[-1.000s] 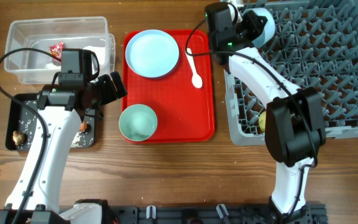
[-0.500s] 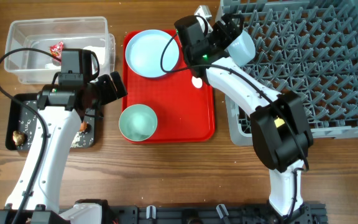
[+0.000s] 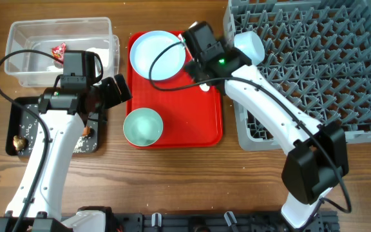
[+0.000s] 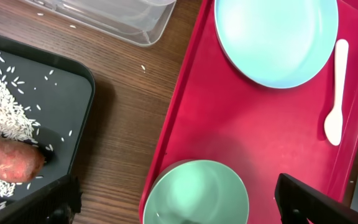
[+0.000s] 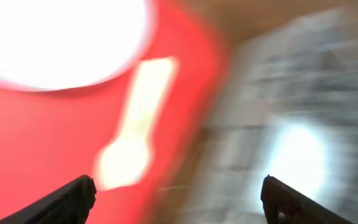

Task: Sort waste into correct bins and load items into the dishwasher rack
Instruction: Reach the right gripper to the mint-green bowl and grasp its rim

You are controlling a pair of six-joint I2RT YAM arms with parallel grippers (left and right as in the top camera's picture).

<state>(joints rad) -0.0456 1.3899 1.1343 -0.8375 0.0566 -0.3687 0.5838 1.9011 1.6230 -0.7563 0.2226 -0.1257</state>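
Observation:
The pale green bowl point(image 4: 197, 193) needs to stand in the dishwasher rack. My right gripper should next grab the bowl by its rim on the side facing the rack.
My left gripper point(image 4: 188, 205) is open and empty, hovering well above the table to the left of a pale green bowl point(image 4: 197, 193) on the red tray point(image 4: 229, 137). The pale blue plate point(image 3: 158, 55) and the white spoon point(image 4: 334, 93) also lie on that tray. A second bowl point(image 3: 248, 46) sits in the back-left corner of the grey dishwasher rack point(image 3: 314, 71). In a blurred wrist view my right gripper point(image 5: 180, 205) is open with nothing in it, over the tray's right edge between the spoon point(image 5: 135, 130) and the rack point(image 5: 303, 81).
The clear tub point(image 3: 18, 61) at the back left holds a red wrapper point(image 3: 59, 51) and white tissue point(image 3: 98, 51). The black tray point(image 3: 15, 122) in front of it holds rice, a carrot point(image 4: 8, 162) and a brown lump point(image 3: 19, 142).
My right gripper opened, let go of the bowl in the rack's corner and swung left over the red tray. The left arm has not moved.

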